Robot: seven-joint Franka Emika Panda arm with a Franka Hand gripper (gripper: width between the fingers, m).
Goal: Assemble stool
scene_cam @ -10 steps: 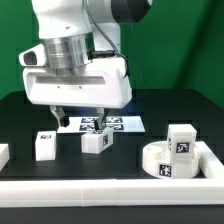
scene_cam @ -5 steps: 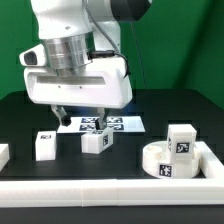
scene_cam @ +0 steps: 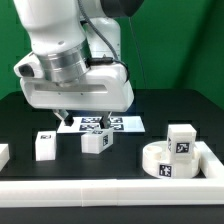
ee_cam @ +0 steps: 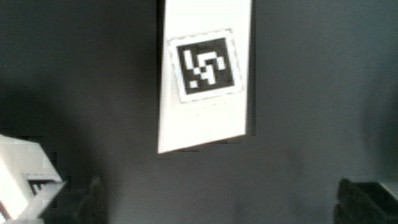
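Note:
The leg block's near end (scene_cam: 97,141) is beyond my fingers, so my gripper needs to move about 4 cm down and about 2 cm toward it before it closes on the leg block.
The round white seat (scene_cam: 168,161) lies at the exterior view's right, with one tagged leg block (scene_cam: 182,139) standing on it. Two more leg blocks (scene_cam: 45,146) (scene_cam: 95,142) stand on the black table in front of the arm. My gripper (scene_cam: 82,120) hangs above the black table (scene_cam: 101,125), near those two blocks. It is open and holds nothing. In the wrist view its dark fingertips (ee_cam: 43,202) frame bare black table, with the gripper's middle (ee_cam: 205,205) to one side of a leg block. A white block's edge (ee_cam: 20,163) shows at the side.
A long white border rail (scene_cam: 110,190) runs along the table's front. Another white piece (scene_cam: 3,153) sits at the exterior view's far left edge. A green wall stands behind the table.
The arm's wrist has tilted and shifted a little toward the exterior view's left. The blocks and the seat have not moved.

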